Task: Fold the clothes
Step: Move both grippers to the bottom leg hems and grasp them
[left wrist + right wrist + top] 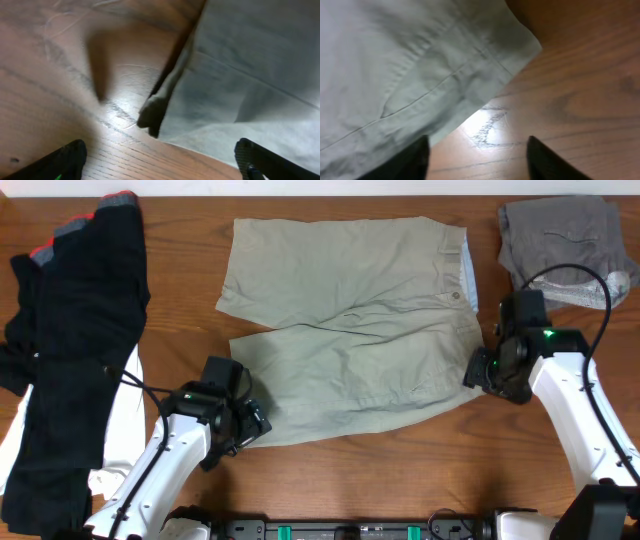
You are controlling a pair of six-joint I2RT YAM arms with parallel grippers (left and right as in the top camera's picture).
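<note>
I will grab the khaki-beige shorts (350,330) next with my left gripper, by the near leg's bottom hem corner (254,441), to fold that leg over the far leg.
Large khaki-beige shorts (350,330) lie flat on the table, waistband with pale blue lining and a button (456,295) to the right, legs to the left. My left gripper (250,425) is open at the near leg's bottom hem corner; in the left wrist view the hem corner (155,110) lies just ahead of the open jaws (160,162). My right gripper (478,375) is open at the near waistband corner; the right wrist view shows that corner (470,75) ahead of the open fingers (477,160). Both grippers hold nothing.
Black garments with red-grey trim (75,320) lie in a heap at the left, over a white garment (125,430). Grey shorts (560,240) lie crumpled at the back right. The wooden table (400,470) shows bare along the front.
</note>
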